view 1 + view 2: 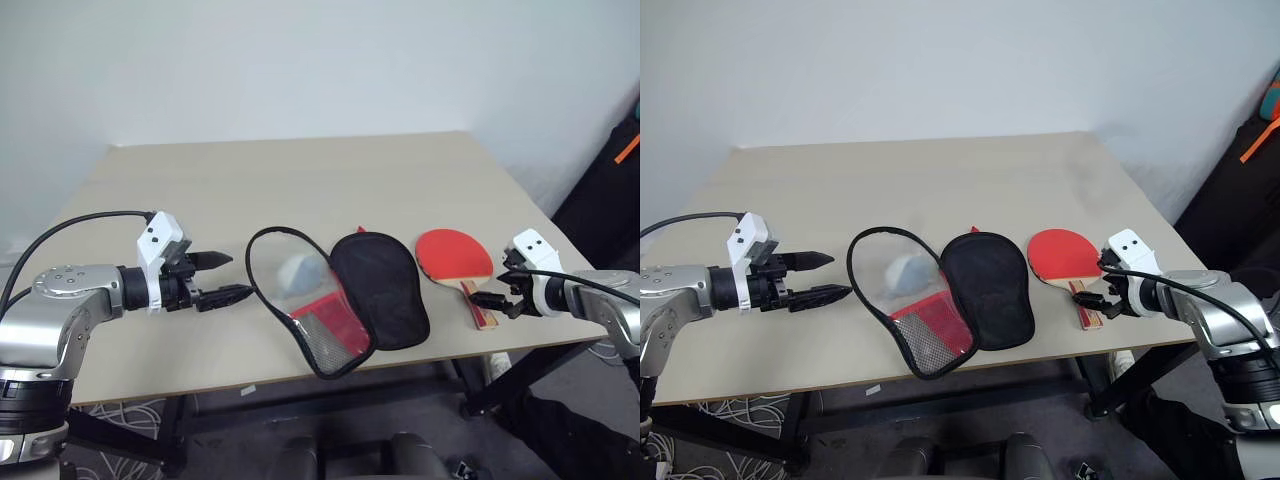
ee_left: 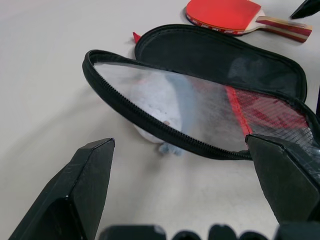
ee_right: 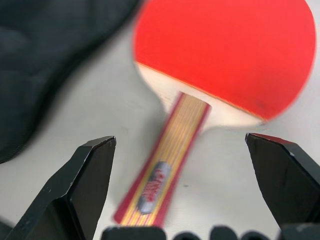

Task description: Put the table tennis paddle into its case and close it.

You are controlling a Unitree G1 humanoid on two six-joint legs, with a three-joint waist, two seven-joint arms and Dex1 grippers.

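My right gripper isn't ready to close yet, because its fingers are above the striped handle and would miss it, so it needs to lower first, then close on the handle.
The table tennis paddle (image 1: 455, 254) lies flat on the table (image 1: 300, 190), red blade away from me, striped wooden handle (image 3: 162, 175) toward the front edge. My right gripper (image 1: 497, 292) hovers just over that handle, open, nothing between its fingers (image 3: 80, 185). The case (image 1: 340, 295) lies unzipped in the middle: the black half (image 1: 383, 285) lies flat, and the clear-panelled half (image 2: 200, 112) with a red patch stands tilted up. My left gripper (image 1: 222, 277) is open, just left of the case's raised rim, not touching it.
A small white-grey rounded lump (image 2: 155, 105) sits on the table behind the clear panel. The table's front edge (image 1: 300, 375) runs close below both grippers. Dark bags (image 1: 615, 170) stand at the right of the table.
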